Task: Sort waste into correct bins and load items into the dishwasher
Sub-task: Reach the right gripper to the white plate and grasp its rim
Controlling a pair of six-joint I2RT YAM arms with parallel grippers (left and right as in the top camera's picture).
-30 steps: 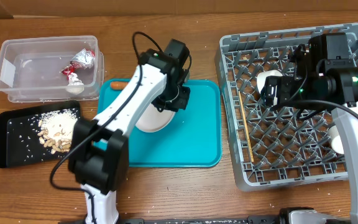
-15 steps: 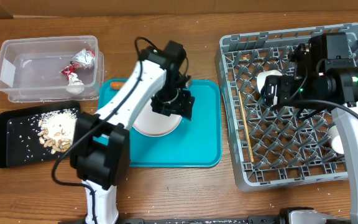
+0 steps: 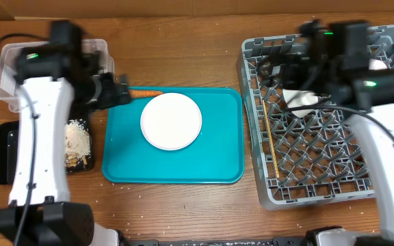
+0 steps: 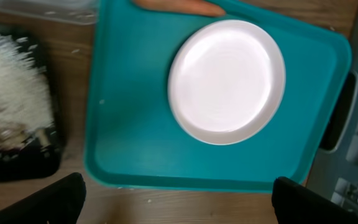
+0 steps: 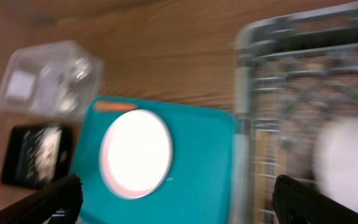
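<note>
I should grab the white plate's rim next with my right gripper, on the side nearest the grey dish rack, to stand the plate between the rack's wires.
The white round plate [image 3: 171,121] [image 4: 227,81] [image 5: 135,152] lies flat on the teal serving tray [image 3: 217,160], free of any grip. An orange carrot [image 3: 146,92] [image 4: 179,6] rests at the tray's far edge. My left gripper [image 3: 118,93] [image 4: 176,208] is open and empty, left of the tray, between the clear tub [image 3: 12,58] and the black tray [image 3: 9,150] with its rice scraps [image 3: 77,140]. Above the grey dish rack [image 3: 320,184] my right gripper [image 3: 287,68] [image 5: 179,205] hovers open and empty. A white bowl [image 3: 303,99] and chopsticks [image 3: 271,147] are in the rack.
The left arm covers most of the clear tub, so its contents are hidden in the overhead view. The right wrist view is blurred; it shows the tub [image 5: 48,78], the black tray [image 5: 33,155] and the rack's edge [image 5: 247,93]. Rice grains dot the wooden table.
My left gripper opened and let go of the plate, which now lies flat on the teal tray. The left arm swung left toward the bins. The right arm shifted over the rack.
</note>
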